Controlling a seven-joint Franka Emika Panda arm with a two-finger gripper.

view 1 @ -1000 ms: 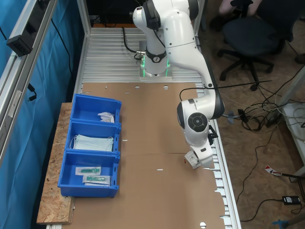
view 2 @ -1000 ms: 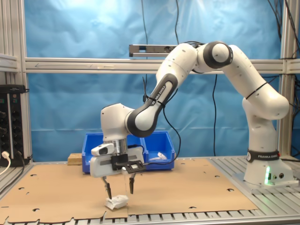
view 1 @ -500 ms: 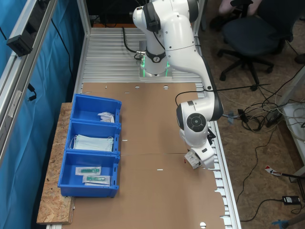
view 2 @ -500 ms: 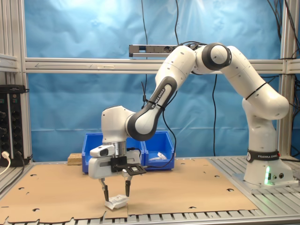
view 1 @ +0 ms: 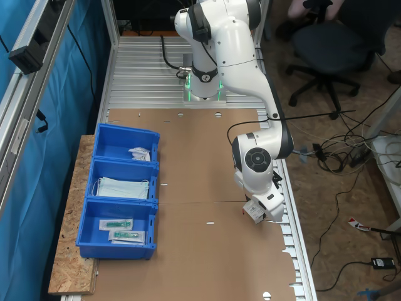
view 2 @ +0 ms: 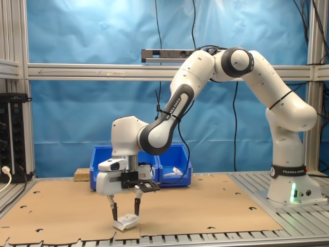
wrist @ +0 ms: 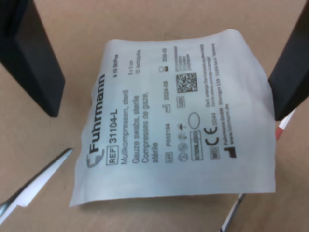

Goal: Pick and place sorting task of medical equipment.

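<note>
The gripper grabs the gauze packet's side edges next, to sort the packet into the bin with the white packet [view 1: 127,144].
The medical equipment, a small flat white packet [wrist: 178,116] with dark print, lies on the brown cardboard near the table's front edge in the second exterior view [view 2: 126,222]. In the first exterior view a corner of the packet [view 1: 252,211] peeks out under the robot hand. My gripper [view 2: 125,216] hangs straight over it, open, with one black finger [wrist: 31,58] on each side of the packet and the tips just above the cardboard. In the wrist view the gripper [wrist: 164,108] frames the packet, whose edges curl up slightly. Nothing is held.
A row of three blue bins [view 1: 124,129] stands at the first exterior view's left: one holds a white packet [view 1: 139,153], one pale blue face masks [view 1: 123,187], one clear packets with green parts [view 1: 122,229]. Slotted aluminium rail [view 1: 289,238] borders the cardboard beside the gripper. An office chair [view 1: 332,47] stands off the table.
The gripper has come down over the packet and shifted slightly toward the second exterior view's left. Its fingers now straddle the packet, which has not moved.
</note>
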